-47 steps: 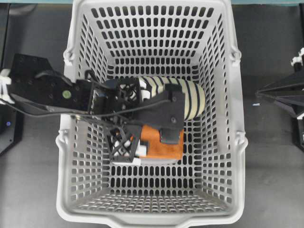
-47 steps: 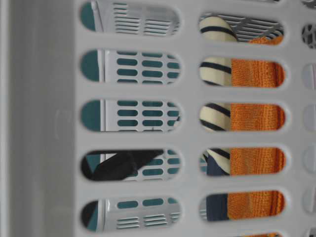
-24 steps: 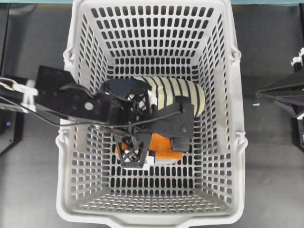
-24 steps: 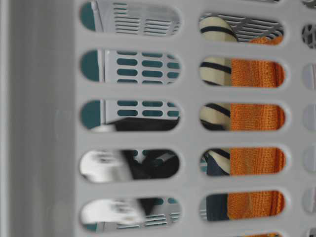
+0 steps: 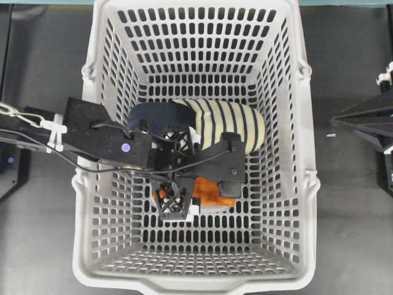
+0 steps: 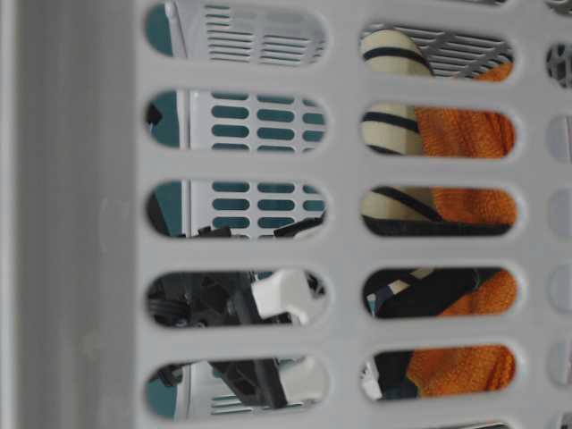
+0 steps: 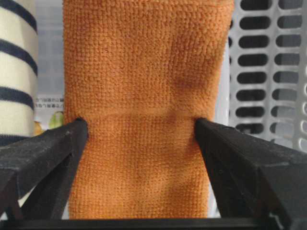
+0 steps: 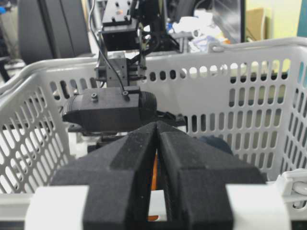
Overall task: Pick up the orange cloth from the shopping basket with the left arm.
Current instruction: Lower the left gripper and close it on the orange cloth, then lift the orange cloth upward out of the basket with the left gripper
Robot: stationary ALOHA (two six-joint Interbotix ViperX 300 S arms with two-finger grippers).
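The robot's fingers press beside both side edges of the orange cloth (image 5: pixel 206 191), so the left gripper will close on the cloth.
The orange cloth (image 5: pixel 206 191) lies on a small clear box in the light-grey shopping basket (image 5: pixel 202 17), next to the striped slipper (image 5: pixel 228 120). My left gripper (image 5: pixel 193 174) is down inside the basket over the cloth. In the left wrist view the cloth (image 7: pixel 144 72) fills the gap between the jaws of the gripper (image 7: pixel 139 127). The jaws stand wide apart, and each tip touches and slightly dents a side edge of the cloth. The table-level view shows the cloth (image 6: pixel 465 134) behind the basket wall. My right gripper (image 5: pixel 336 121) is shut and empty outside the basket, also seen in its own wrist view (image 8: pixel 157 128).
A small clear box with a label (image 7: pixel 50 108) lies under the cloth, beside the slipper (image 7: pixel 17 72). The basket's slotted walls (image 8: pixel 230 81) rise all round my left gripper. Dark table surface (image 5: pixel 356 203) surrounds the basket.
My left gripper has moved rightward and down into the basket onto the cloth. Its fingers now show low in the table-level view and cover part of the cloth. The right arm has not moved.
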